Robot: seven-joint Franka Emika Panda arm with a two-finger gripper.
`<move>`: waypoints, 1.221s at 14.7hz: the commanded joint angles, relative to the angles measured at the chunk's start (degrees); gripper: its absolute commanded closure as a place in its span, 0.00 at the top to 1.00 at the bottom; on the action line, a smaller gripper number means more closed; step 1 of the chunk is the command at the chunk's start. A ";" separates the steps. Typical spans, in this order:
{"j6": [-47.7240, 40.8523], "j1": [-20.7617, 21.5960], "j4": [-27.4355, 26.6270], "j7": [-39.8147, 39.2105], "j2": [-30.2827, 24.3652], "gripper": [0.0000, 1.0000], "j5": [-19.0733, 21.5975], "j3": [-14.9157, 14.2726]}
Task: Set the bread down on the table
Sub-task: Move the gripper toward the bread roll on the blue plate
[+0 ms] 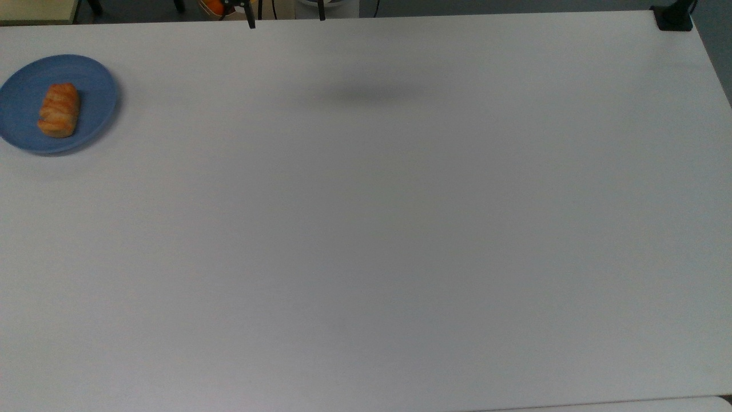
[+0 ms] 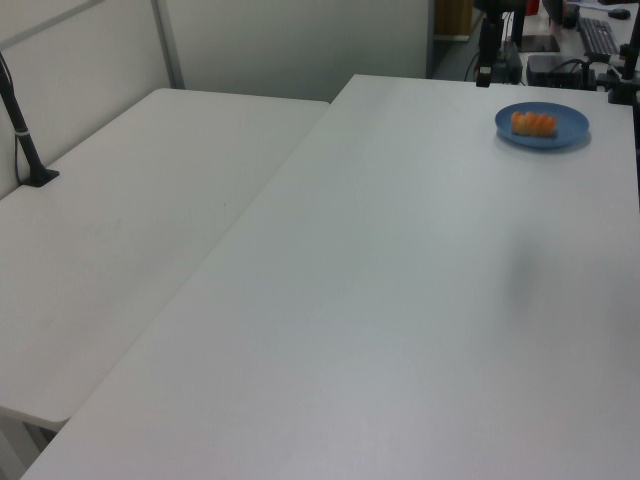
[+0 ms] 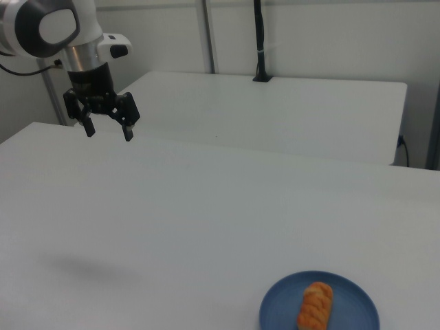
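The bread needs to move off the plate and onto the white table, so my gripper next needs to grab the bread's ridged top (image 2: 534,118).
The bread (image 1: 58,110) (image 2: 533,122) (image 3: 315,306), a small golden-orange ridged bun, lies on a round blue plate (image 1: 91,86) (image 2: 570,125) (image 3: 282,306) at the top view's far left edge. The plate rests on the white table (image 1: 366,229) (image 2: 400,300) (image 3: 172,220). In the right view my gripper (image 3: 108,130) hangs open high above the table at the upper left, far from the plate, with nothing between its fingers. Its soft shadow falls on the table (image 1: 372,94).
A second white table (image 2: 130,230) (image 3: 275,103) adjoins the first. A black post clamp (image 1: 673,17) (image 2: 25,140) (image 3: 260,41) stands at a table corner. Dark stands (image 2: 490,50) and desk gear sit beyond the plate's end of the table.
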 commanded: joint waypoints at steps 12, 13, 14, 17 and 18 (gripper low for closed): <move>-4.99 -4.88 -1.26 -7.53 0.41 1.00 -0.19 -1.02; -4.99 -5.68 -1.44 -8.05 1.20 1.00 -0.54 -1.02; -4.91 -6.55 -1.53 -9.28 2.16 1.00 -0.89 -0.94; -4.38 -9.98 -1.35 -13.06 4.80 1.00 -2.29 -1.02; -4.21 -11.30 -1.26 -14.90 5.59 1.00 -3.43 -1.20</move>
